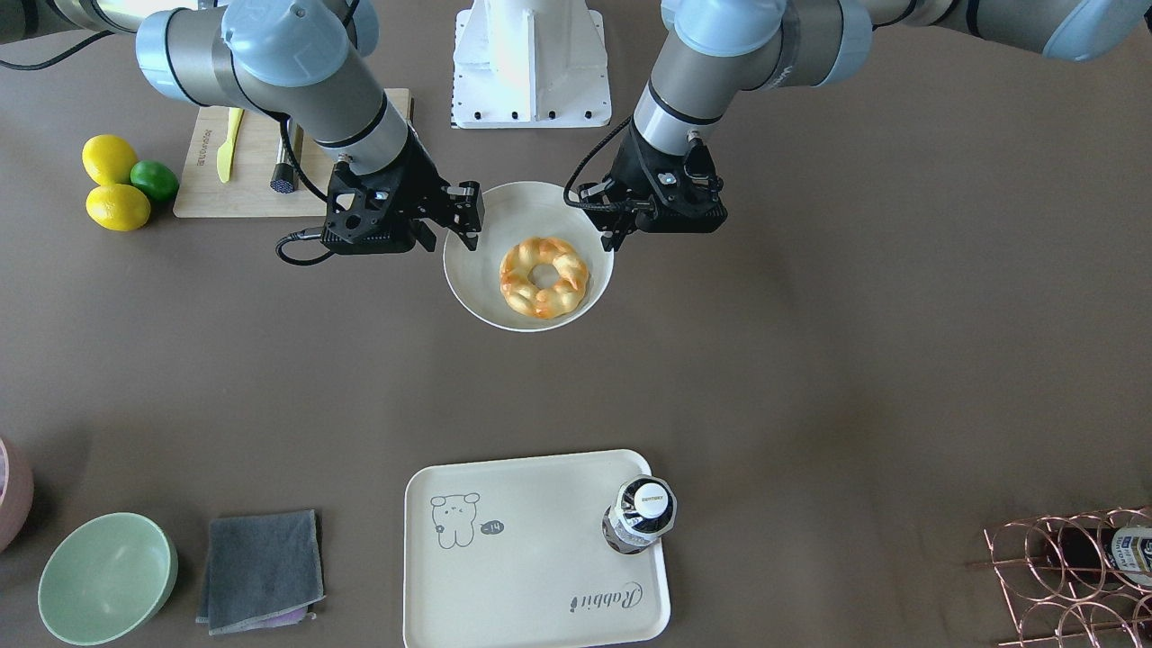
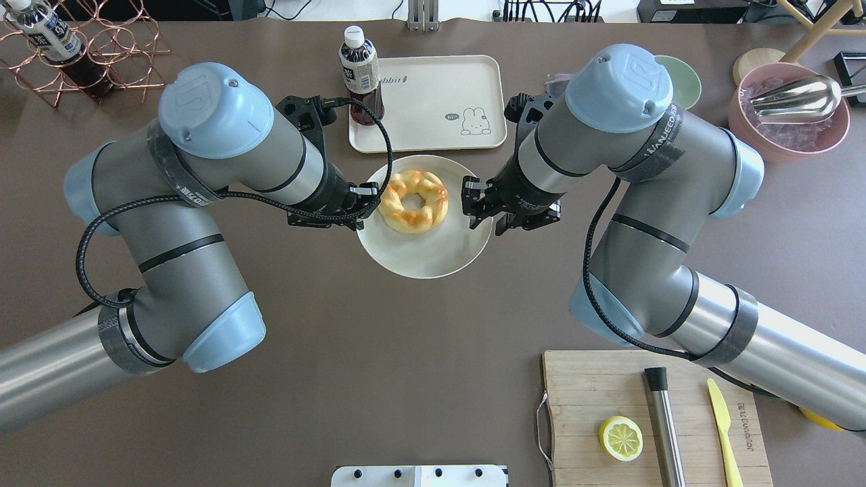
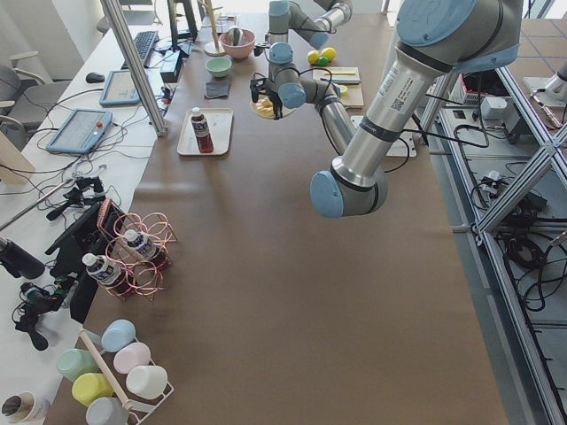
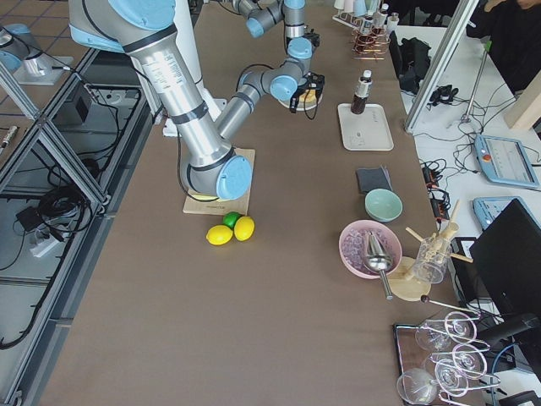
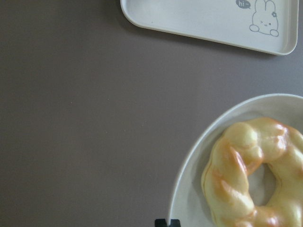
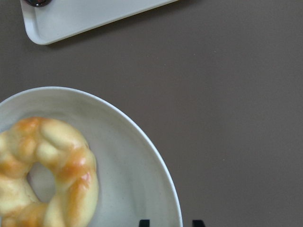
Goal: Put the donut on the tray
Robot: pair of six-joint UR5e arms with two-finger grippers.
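Note:
The donut needs to get over to the tray, so I need to grab the white plate by its rim with my right gripper next.
The donut is a braided golden ring lying in a white plate at the table's middle; it also shows from overhead. The cream rabbit tray lies beyond the plate on the operators' side, with a dark bottle standing on one corner. My left gripper holds the plate's left rim, jaws shut. My right gripper hovers at the plate's right rim, open and empty. The wrist views show the donut and the tray's edge.
A wooden cutting board with a lemon half, a steel rod and a yellow knife lies near the robot's right. A green bowl, a grey cloth, a pink bowl and a copper wire rack stand around the tray.

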